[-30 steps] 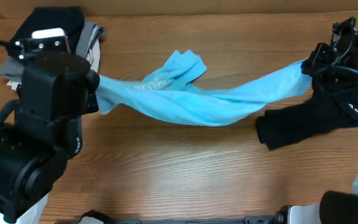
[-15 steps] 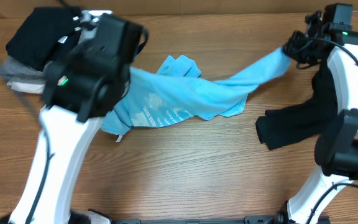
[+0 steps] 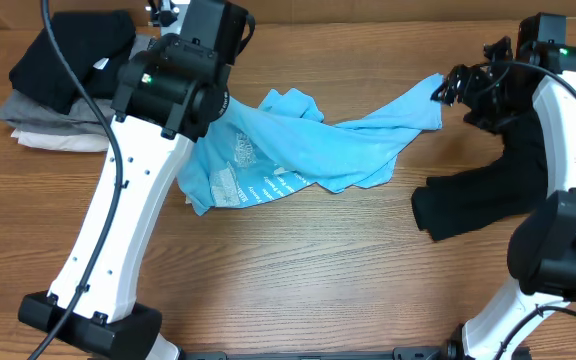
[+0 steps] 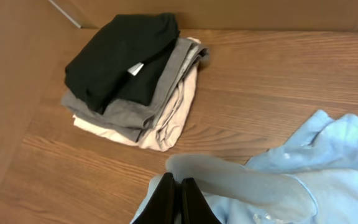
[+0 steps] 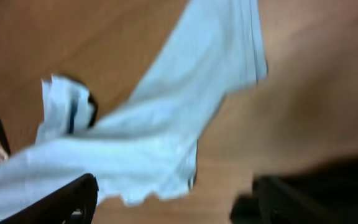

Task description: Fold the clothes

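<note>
The light blue T-shirt (image 3: pixel 308 150) needs to be spread for folding, so my right gripper should next grab it by its near-edge corner (image 3: pixel 380 179), away from my left gripper.
The light blue T-shirt (image 3: pixel 308 150) lies crumpled across the middle of the table, white lettering up near its left end. In the left wrist view my left gripper (image 4: pixel 176 190) is shut on a fold of this shirt (image 4: pixel 328 162); from overhead the arm's own wrist hides the fingers. At the far right my right gripper (image 3: pixel 450 88) hangs open just beyond the shirt's right tip, apart from it. The blurred right wrist view shows that gripper (image 5: pixel 173 200) with its fingers wide and the shirt (image 5: pixel 166 118) beyond them. The black garment (image 3: pixel 468 205) lies bunched at the right, partly under the right arm.
A stack of folded clothes (image 3: pixel 68 85), black on grey on cream, sits at the far left corner, also seen from the left wrist as the same stack (image 4: pixel 135 81). A wall runs along the table's far edge. Bare wood fills the front half of the table (image 3: pixel 298 270).
My right gripper opened and let go of the shirt's right end, which dropped to the table. The left arm swung away from the camera and rightward, carrying the shirt's left end.
</note>
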Motion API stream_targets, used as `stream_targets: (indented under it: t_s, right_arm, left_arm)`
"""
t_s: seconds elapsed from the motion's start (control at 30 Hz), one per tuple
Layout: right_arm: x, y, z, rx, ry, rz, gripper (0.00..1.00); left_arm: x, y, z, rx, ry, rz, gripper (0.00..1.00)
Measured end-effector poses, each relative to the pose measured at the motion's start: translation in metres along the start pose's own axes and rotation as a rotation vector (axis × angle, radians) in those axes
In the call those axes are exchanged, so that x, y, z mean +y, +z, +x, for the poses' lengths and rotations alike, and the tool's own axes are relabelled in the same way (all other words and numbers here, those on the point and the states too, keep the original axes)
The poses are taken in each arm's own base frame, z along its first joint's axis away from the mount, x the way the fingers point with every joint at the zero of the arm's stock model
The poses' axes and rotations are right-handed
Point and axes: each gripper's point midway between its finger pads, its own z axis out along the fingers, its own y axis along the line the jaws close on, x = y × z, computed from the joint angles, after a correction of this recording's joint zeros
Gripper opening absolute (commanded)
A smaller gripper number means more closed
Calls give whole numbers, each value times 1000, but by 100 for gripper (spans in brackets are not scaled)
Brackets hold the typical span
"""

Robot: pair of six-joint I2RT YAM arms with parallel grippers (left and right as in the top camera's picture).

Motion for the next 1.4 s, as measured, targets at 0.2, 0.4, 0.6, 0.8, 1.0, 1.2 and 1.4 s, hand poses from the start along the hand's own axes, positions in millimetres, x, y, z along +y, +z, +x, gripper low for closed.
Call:
stream_targets:
  t_s: [0.2,0.4,0.6,0.8,1.0,1.2,1.4]
  right_arm:
    - [10,25,34,105,-22,10,75]
    - [3,52,63,187,-15,27,71]
    - [-3,77,79,211,-30,34,69]
    - [-1,96,95,222,-54,107,66]
    - [5,104,95,183,-75,184,66]
    - [13,114,103,168,-123,230,66]
    - [5,132,112,154,-139,240,63]
  left_arm:
    - [2,6,4,40,-19,38,4]
    - [-3,9,7,63,-26,79,4]
    - [-16,20,14,103,-9,100,4]
    - [-32,41,25,160,22,104,4]
    - [-36,45,27,172,27,108,4]
    - [-42,45,24,165,16,136,4]
    - [-45,45,21,153,7,153,4]
